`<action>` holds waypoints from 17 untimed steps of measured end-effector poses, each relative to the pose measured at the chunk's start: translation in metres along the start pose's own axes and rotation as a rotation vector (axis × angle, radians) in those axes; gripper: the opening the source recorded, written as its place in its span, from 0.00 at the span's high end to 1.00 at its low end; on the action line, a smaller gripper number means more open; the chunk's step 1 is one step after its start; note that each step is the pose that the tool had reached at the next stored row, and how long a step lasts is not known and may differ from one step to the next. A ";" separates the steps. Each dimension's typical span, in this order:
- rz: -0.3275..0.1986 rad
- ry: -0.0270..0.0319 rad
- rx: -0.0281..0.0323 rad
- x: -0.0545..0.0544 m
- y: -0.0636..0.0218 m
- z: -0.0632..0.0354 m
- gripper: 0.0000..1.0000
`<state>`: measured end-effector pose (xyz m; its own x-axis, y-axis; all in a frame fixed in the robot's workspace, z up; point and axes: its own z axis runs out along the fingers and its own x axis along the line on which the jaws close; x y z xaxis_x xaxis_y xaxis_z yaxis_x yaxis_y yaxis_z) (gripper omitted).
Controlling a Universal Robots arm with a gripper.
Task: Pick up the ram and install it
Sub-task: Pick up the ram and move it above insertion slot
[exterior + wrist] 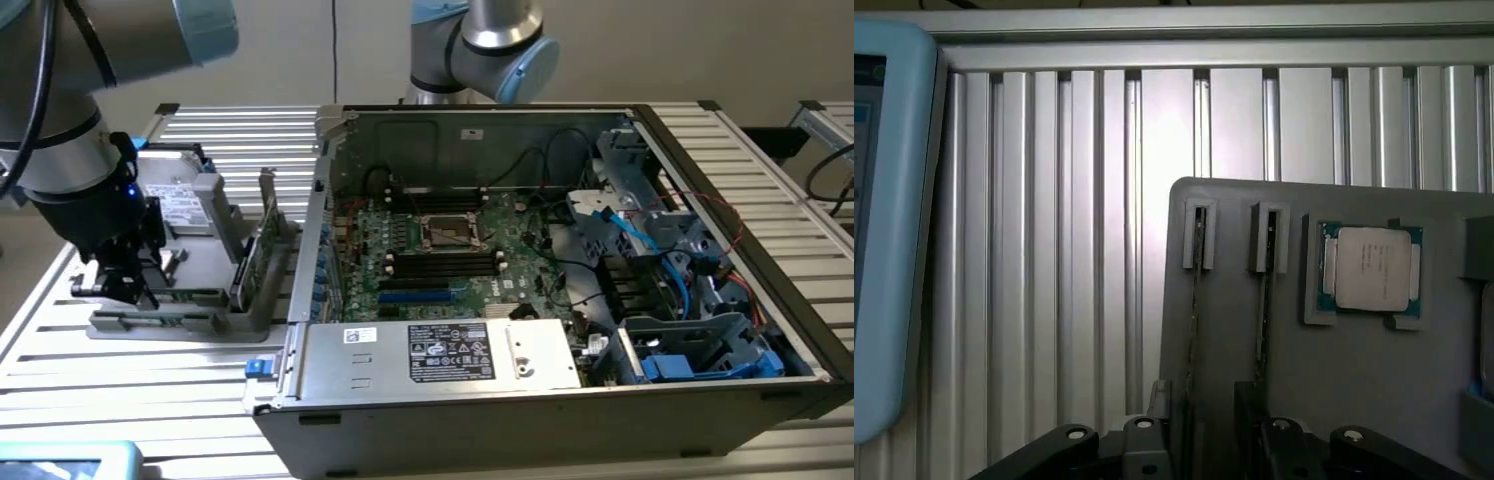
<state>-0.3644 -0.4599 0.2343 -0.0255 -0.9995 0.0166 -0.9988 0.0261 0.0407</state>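
Observation:
Next, to install the ram, my gripper grabs its bare middle part (155, 318), since the holder's grey brackets wrap around both ends of the ram.
Two ram sticks stand edge-on in slots of a grey holder (1354, 400). One ram stick (1197, 300) runs down into the gap between my fingers, and the other (1262, 300) passes just beside one finger (1249, 425). My gripper (1204, 425) is open, its jaws standing on either side of the first stick without pressing on it. In the exterior view my gripper (114, 285) hangs low over the near end of the holder (174, 325), at the exterior view's left. The open computer case (534, 400) shows the motherboard's black memory slots (441, 265).
A processor chip (1372, 268) lies in a pocket of the holder. Green cards (247, 260) stand upright in the holder beside the case wall. A light blue device (884, 230) lies on the ribbed aluminium table (1054, 250). The base of my arm (481, 50) stands behind the case.

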 end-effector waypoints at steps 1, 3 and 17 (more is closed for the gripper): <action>0.000 0.0000 0.0000 0.000 -0.0001 0.0018 0.62; 0.000 -0.0001 0.0001 0.000 -0.0003 0.0054 0.62; 0.000 -0.0001 0.0000 0.001 -0.0014 0.0295 0.62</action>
<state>-0.3642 -0.4610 0.2048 -0.0253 -0.9995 0.0165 -0.9988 0.0260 0.0406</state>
